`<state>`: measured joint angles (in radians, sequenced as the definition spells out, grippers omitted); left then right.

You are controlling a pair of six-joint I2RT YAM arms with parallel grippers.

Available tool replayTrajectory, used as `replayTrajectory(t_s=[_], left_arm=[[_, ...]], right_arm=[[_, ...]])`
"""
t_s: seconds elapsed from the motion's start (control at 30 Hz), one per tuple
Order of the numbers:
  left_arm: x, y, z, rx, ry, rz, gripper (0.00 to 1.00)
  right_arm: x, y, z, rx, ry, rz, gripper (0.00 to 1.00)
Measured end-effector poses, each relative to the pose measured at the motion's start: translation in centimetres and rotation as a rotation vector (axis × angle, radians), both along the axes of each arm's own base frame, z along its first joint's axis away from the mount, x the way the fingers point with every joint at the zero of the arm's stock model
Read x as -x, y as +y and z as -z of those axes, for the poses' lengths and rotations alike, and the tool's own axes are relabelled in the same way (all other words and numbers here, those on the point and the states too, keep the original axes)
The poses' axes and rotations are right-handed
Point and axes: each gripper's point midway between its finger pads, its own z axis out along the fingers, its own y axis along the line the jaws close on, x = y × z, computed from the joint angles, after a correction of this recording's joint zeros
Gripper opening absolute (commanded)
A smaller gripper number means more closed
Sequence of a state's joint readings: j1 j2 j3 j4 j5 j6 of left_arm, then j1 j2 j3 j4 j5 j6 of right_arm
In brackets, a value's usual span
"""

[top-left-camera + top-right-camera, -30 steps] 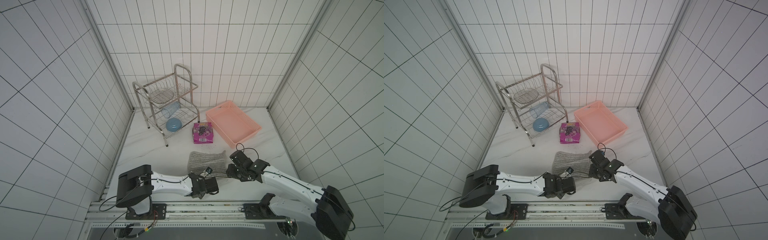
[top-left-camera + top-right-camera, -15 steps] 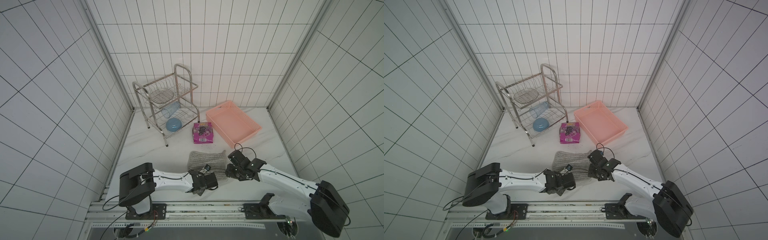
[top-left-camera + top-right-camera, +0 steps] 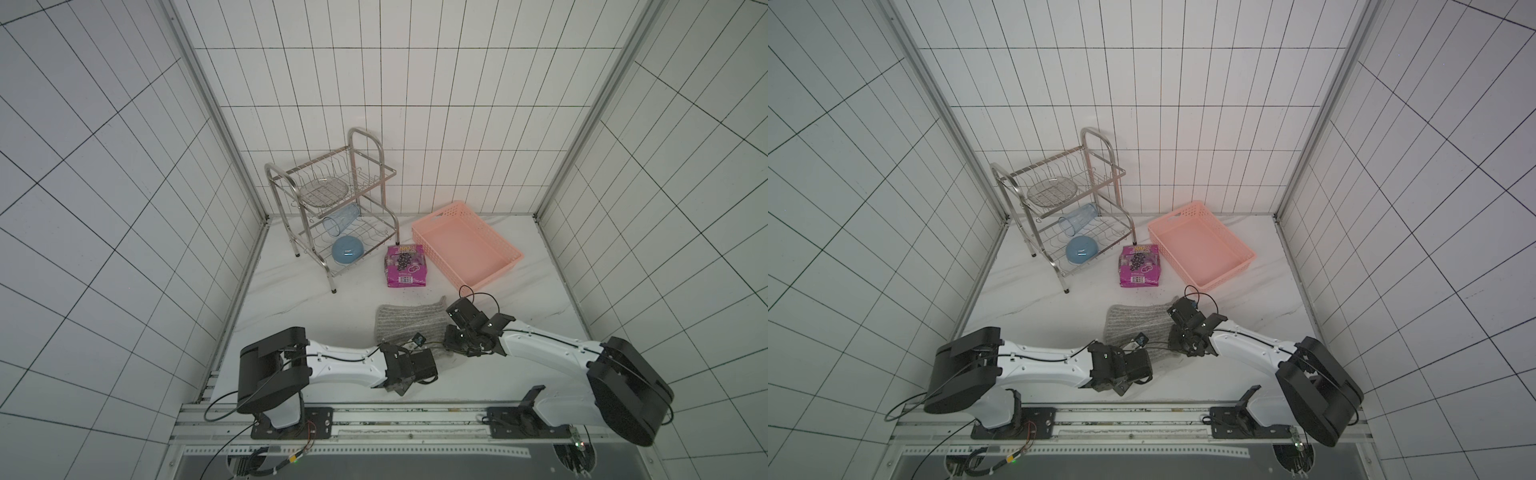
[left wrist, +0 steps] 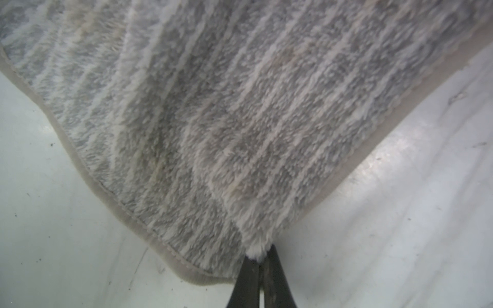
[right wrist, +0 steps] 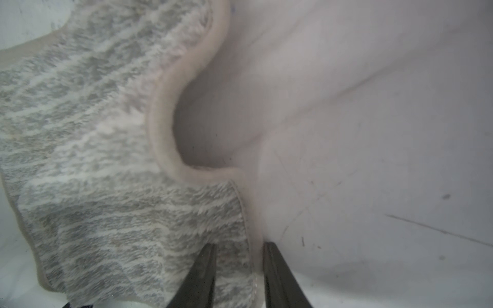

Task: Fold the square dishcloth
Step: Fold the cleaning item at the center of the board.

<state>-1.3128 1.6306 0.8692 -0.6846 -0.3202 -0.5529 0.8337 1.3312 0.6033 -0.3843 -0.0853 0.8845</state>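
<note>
The dishcloth's near edge needs to be folded over evenly. My right gripper will next grab the dishcloth by its bordered side edge near its near corner.
The square dishcloth [image 3: 409, 326] [image 3: 1138, 324], grey with fine stripes, lies rumpled on the white table in front of the pink basket. My left gripper [image 4: 262, 253] is shut on a pinched-up tuft at the cloth's near edge [image 4: 240, 120]. In both top views its black head [image 3: 430, 358] [image 3: 1148, 361] sits at the cloth's front. My right gripper [image 5: 238, 248] stands astride the cloth's bordered side edge [image 5: 106, 186], jaws apart, with striped cloth lying between the fingers. It sits at the cloth's right side [image 3: 449, 341] [image 3: 1177, 340].
A pink basket [image 3: 490, 280] stands at the back right, with a magenta snack packet [image 3: 406, 266] to its left. A metal dish rack [image 3: 365, 141] at the back left holds a blue bowl [image 3: 348, 250] and a clear cup [image 3: 340, 220]. Tiled walls close three sides.
My left gripper has closed on the cloth's near edge. The right gripper's jaws have narrowed around the cloth's side edge. My right arm has shifted slightly in towards the cloth.
</note>
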Motion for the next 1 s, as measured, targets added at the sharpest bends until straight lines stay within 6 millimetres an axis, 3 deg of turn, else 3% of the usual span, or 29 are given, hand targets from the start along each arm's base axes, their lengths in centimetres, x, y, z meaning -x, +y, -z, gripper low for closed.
replayTrajectory(t_s=[0.2, 0.33, 0.5, 0.87, 1.0], left_arm=[[0.2, -0.1, -0.3, 0.01, 0.0, 0.006, 0.02], [0.3, -0.2, -0.9, 0.023, -0.003, 0.01, 0.02], [0.3, -0.2, -1.1, 0.029, -0.003, 0.011, 0.02], [0.6, -0.3, -1.1, 0.029, 0.001, 0.021, 0.02], [0.6, -0.3, -1.1, 0.031, 0.0, 0.022, 0.02]], right_arm=[[1.8, -1.7, -0.2, 0.02, 0.028, 0.021, 0.47], [2.9, -3.2, -0.7, 0.035, 0.034, 0.047, 0.5], [3.2, -3.7, -0.4, 0.04, 0.044, 0.069, 0.5], [2.6, -2.0, -0.1, 0.04, 0.046, 0.052, 0.5], [2.6, -1.4, 0.0, 0.047, 0.047, 0.034, 0.44]])
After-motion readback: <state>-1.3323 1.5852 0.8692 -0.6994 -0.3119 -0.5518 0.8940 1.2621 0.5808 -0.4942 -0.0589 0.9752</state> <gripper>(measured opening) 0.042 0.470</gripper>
